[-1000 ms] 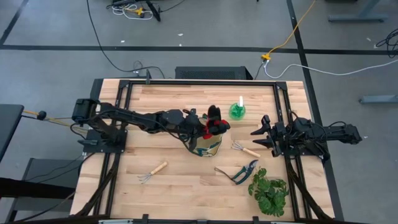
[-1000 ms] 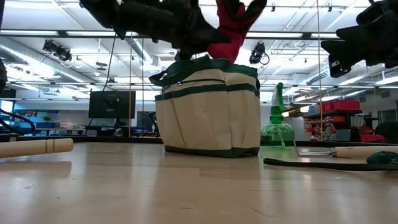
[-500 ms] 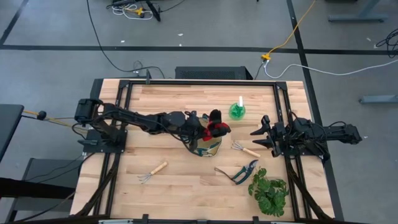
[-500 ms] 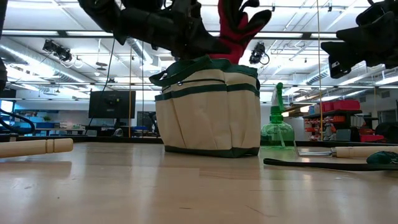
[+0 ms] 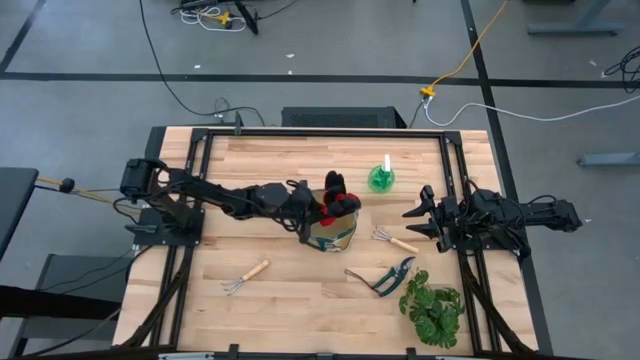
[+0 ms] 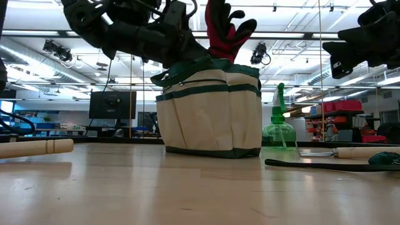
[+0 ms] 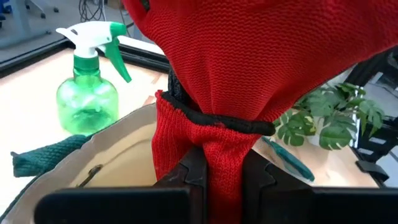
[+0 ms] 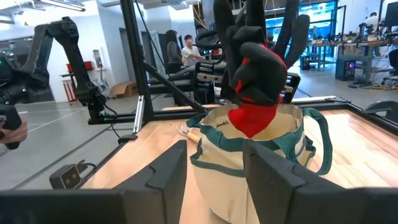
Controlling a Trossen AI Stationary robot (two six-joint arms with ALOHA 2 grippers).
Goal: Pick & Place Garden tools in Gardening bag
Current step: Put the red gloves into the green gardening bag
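Observation:
The red gloves are over the open top of the gardening bag and inside the bag's rim, so they would drop into the bag. My left gripper will open now.
My left gripper (image 5: 314,212) is shut on the red gloves (image 5: 338,198) right above the open top of the tan gardening bag with green trim (image 5: 336,236), which stands on its base at the table's middle. The gloves stand above the bag's rim in the low view (image 6: 225,30). My right gripper (image 5: 420,218) is open and empty at the table's right side. The green spray bottle (image 5: 381,178) stands behind the bag. One rake (image 5: 396,241) and the shears (image 5: 386,278) lie right of the bag, and the other rake (image 5: 245,276) lies near left. My left gripper pinches the gloves' bunched cuff end (image 7: 214,163) between its two fingers (image 7: 186,182). It comes from the table's left, slanting down toward the bag's mouth. The gloves stand up from the hold, finger ends up (image 6: 232,19), clear of the table, over the bag's opening (image 7: 115,146).
A leafy green plant (image 5: 434,309) lies at the near right by the shears. Black frame rails (image 5: 200,180) run along the table's sides and far edge. Bare wood lies near the front edge between the left rake and the shears.
My left gripper has drawn back a little toward the table's left with the gloves. It stays shut on them. The gloves have shifted left over the bag's mouth and their finger ends stand more upright.

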